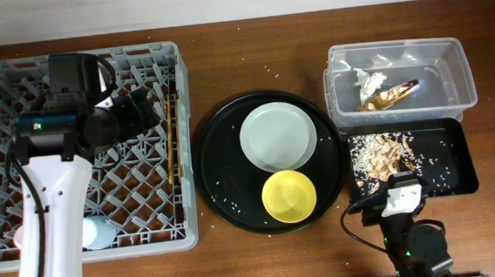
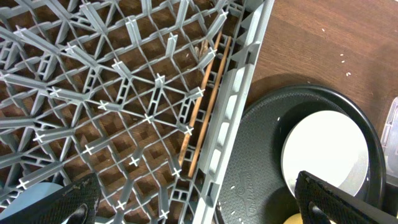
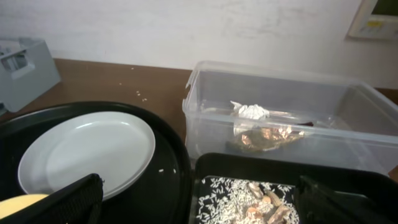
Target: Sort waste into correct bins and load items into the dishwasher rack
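The left gripper takes hold of the yellow bowl point(image 1: 288, 195) by its rim on the rack-facing side next, to stand it tilted in the dishwasher rack.
The grey dishwasher rack point(image 1: 0, 103) stands at the left with a light blue cup point(image 1: 101, 232) in its near part. My left gripper point(image 1: 145, 109) hovers over the rack's right side, open and empty point(image 2: 199, 208). The grey plate point(image 1: 278, 136) and yellow bowl point(image 1: 288, 195) sit on a round black tray point(image 1: 218, 158). The clear tub point(image 1: 461, 71) holds the white tissue point(image 1: 370, 80) and gold wrapper point(image 1: 395, 93). The black rectangular tray point(image 1: 453, 146) holds rice and beige scraps point(image 1: 378, 155). My right gripper point(image 3: 199, 208) is open and empty at that tray's near edge. The pink cup is partly hidden under the left arm.
Wooden chopsticks point(image 1: 175, 135) lie along the rack's right wall, also in the left wrist view point(image 2: 202, 106). Loose rice grains dot the round tray and the table. The right arm's base point(image 1: 417, 249) is at the front edge.
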{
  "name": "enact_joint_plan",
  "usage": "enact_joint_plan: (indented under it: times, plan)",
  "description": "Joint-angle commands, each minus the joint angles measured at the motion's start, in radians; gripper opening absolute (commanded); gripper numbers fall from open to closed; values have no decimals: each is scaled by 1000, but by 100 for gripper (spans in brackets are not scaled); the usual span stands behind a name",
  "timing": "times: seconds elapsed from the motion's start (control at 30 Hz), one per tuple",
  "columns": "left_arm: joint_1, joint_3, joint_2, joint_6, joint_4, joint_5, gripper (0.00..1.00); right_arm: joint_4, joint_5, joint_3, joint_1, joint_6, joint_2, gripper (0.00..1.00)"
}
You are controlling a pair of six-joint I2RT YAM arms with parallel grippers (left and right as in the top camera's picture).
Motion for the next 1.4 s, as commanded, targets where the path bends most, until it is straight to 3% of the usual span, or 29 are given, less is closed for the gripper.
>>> enact_joint_plan:
  times: [0.0,0.07,0.37,0.43,0.47,0.5,0.53,0.63,0.7,0.77,0.87,0.93,1.07,1.17,1.27,1.37]
  plan:
    - [3,5,-3,-13,1,-3,99,85,1,-49,-6,-3,-13,98]
    - [3,5,-3,-13,1,-3,99,196,1,-97,-6,-2,-13,98]
    - [3,5,-3,-13,1,2,99,194,2,-95,-6,-3,-11,99]
    - [3,5,-3,-17,-2,134,99,194,2,-95,-6,-3,-11,99]
    - [-8,5,5,-16,42,283,99,194,2,-95,-6,-2,-11,98]
    - [-58,5,26,-8,54,347,99,194,2,-95,-6,-3,-11,98]
    - [-130,5,53,13,58,318,97,194,2,-95,-6,-3,-11,98]
    - [-420,5,208,21,71,31,94,194,2,-95,-6,-3,-11,98]
    - [-524,5,301,17,104,13,70,194,2,-95,-6,-3,-11,98]
    - [-610,4,406,18,108,121,62,194,2,-95,-6,-3,-11,98]
    - [-675,1,515,64,39,143,45,194,2,-95,-6,-3,-11,98]
    - [-693,0,568,191,3,143,40,194,2,-95,-6,-3,-11,98]
    - [-688,-89,583,199,82,136,35,194,2,-95,-6,-3,-11,98]
    - [-687,-116,582,198,92,144,3,194,2,-95,-6,-3,-11,98]
    - [-680,-111,576,167,67,148,0,194,2,-95,-6,-3,-11,98]
    - [-619,1,519,139,-76,114,0,194,2,-95,-6,-3,-11,98]
